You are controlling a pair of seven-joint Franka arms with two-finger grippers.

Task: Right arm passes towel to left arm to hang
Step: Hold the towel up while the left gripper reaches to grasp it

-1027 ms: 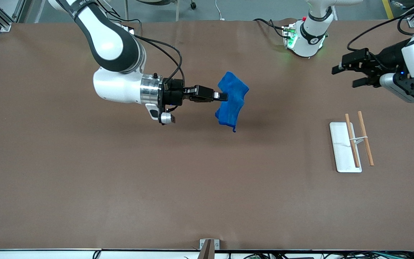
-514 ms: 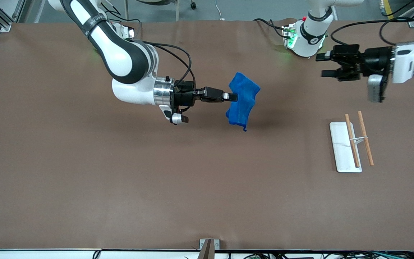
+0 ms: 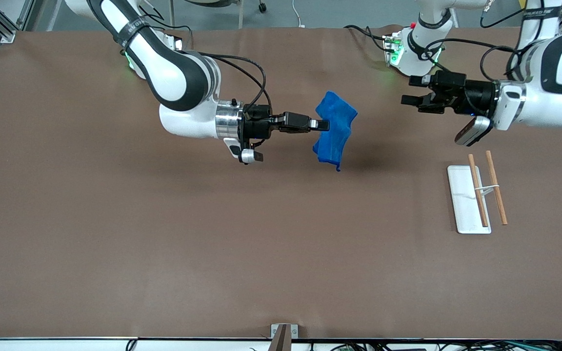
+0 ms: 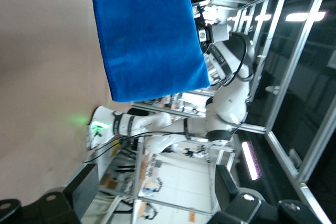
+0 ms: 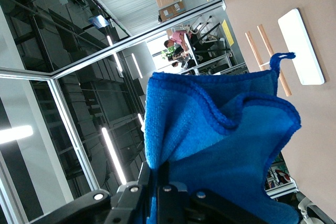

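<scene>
My left gripper takes the blue towel by its edge [image 3: 341, 154] [image 4: 98, 7] beside the corner loop next, to hang it over the wooden sticks.
The towel [image 3: 334, 130] is a bright blue fluffy cloth, hanging folded in the air over the middle of the table. My right gripper [image 3: 324, 125] is shut on its edge and points toward the left arm. The towel fills the right wrist view [image 5: 220, 145], its corner loop [image 5: 281, 57] sticking out. My left gripper [image 3: 409, 91] is open and empty, up in the air over the table, pointing at the towel with a clear gap between them. In the left wrist view the towel [image 4: 149, 40] hangs flat ahead of my open fingers [image 4: 84, 190].
A white flat tray [image 3: 465, 207] with two wooden sticks [image 3: 478, 190] on a wire frame lies at the left arm's end of the table, nearer to the front camera than the left gripper. The left arm's base [image 3: 415, 51] stands at the table's top edge.
My right gripper has carried the towel toward the left arm's end. My left gripper has swung in from the table's end toward the towel and turned to face it.
</scene>
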